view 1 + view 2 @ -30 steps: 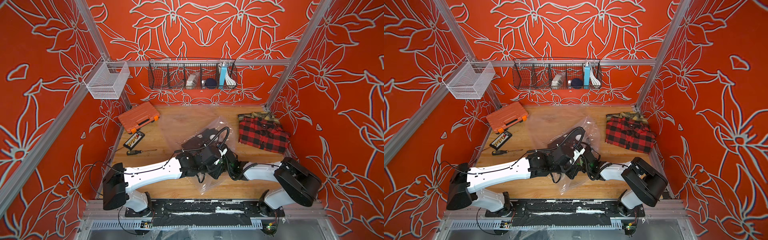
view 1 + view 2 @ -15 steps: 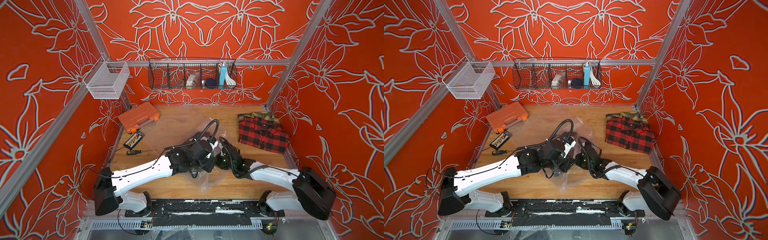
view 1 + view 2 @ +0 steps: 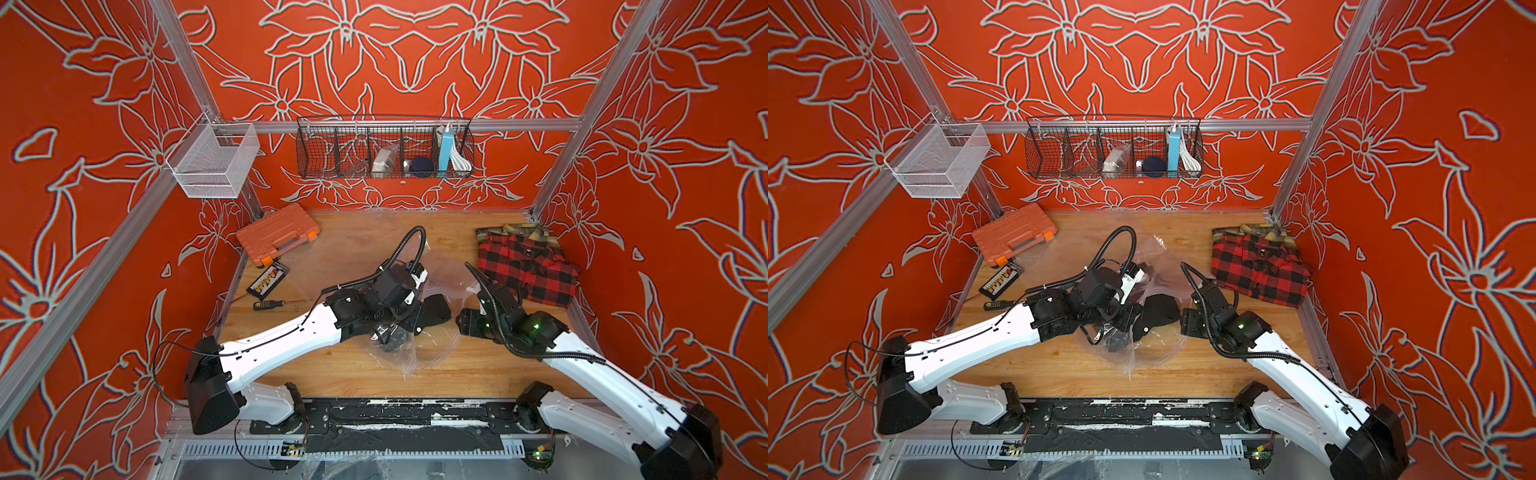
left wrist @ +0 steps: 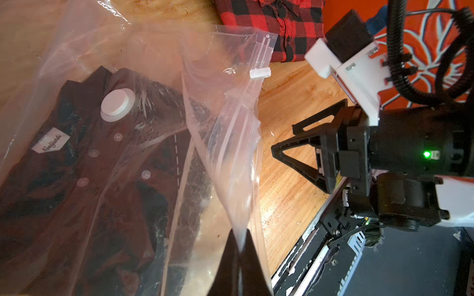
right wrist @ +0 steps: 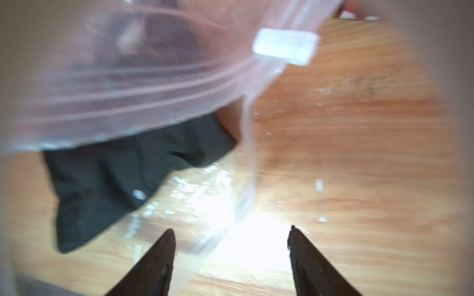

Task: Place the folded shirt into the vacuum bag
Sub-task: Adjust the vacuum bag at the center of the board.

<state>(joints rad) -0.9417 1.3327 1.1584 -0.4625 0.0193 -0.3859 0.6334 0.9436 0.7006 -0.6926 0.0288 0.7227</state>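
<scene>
My right gripper should next grab the vacuum bag's free lower film at the edge of the bag's opening, opposite my left gripper's film, so the folded shirt slides in.
The vacuum bag (image 3: 415, 359) (image 3: 1152, 353) lies crumpled mid-table. A dark folded shirt (image 4: 89, 179) is inside it, under the white valve cap (image 4: 117, 104). One end of that shirt (image 3: 434, 309) (image 5: 115, 179) shows at the bag's mouth. My left gripper (image 4: 239, 246) is shut on the bag's upper film and holds it raised; the zip strip and slider clip (image 4: 260, 72) (image 5: 284, 46) hang from that film. My right gripper (image 3: 467, 322) (image 5: 232, 230) is open and empty, just right of the mouth. A red plaid folded shirt (image 3: 523, 266) (image 3: 1258, 270) lies back right.
An orange tool case (image 3: 276, 233), a bit set (image 3: 268, 280) and a screwdriver (image 3: 274, 304) lie along the left side. A black wire basket (image 3: 384, 149) and a white mesh basket (image 3: 214, 160) hang on the back frame.
My right gripper has opened and drawn back to the right, away from the bag's mouth. The left arm has shifted toward the back with the bag film still in its grip.
</scene>
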